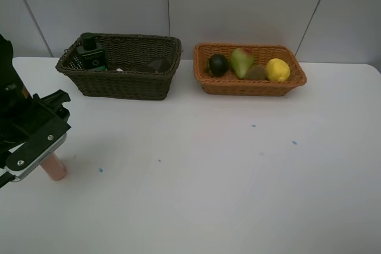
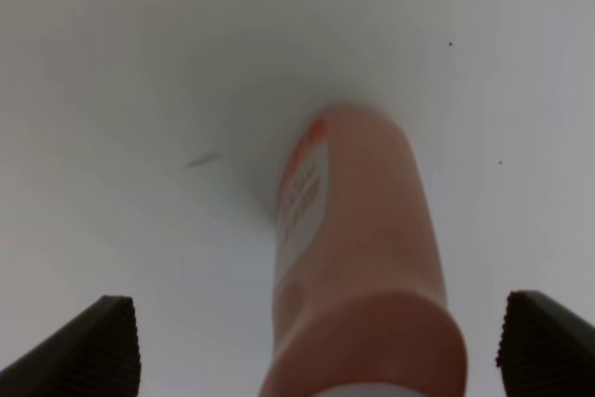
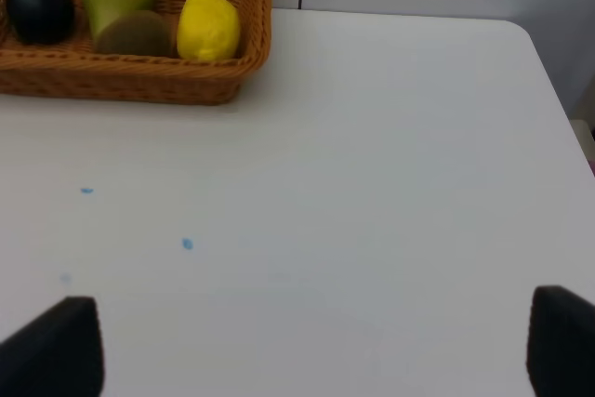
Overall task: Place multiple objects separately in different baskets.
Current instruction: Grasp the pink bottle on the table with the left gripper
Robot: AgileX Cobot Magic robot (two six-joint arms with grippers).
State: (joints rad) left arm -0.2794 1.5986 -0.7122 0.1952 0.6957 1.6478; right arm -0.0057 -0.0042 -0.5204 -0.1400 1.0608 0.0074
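Observation:
The robot's left gripper should close on the pink bottle now, as its fingers reach down around the pink bottle's upper end (image 2: 367,346).
A pink bottle (image 1: 55,168) stands upright on the white table at the front left. My left gripper (image 2: 321,352) is open above it, one dark fingertip on each side of the bottle (image 2: 358,258), neither touching it. The dark brown basket (image 1: 128,84) at the back left holds a dark green bottle (image 1: 90,53) and a dim item (image 1: 156,63). In the light orange basket (image 1: 250,86) lie a dark green round fruit (image 1: 218,64), a pear (image 1: 241,62), a kiwi (image 1: 256,72) and a lemon (image 1: 277,69). My right gripper (image 3: 307,350) is open over bare table with nothing between its fingers.
My left arm's black body (image 1: 30,132) covers the table's left edge and hides the bottle's top. The right arm is outside the exterior high view. A few small blue specks (image 1: 294,143) mark the tabletop. A grey panelled wall stands behind the baskets.

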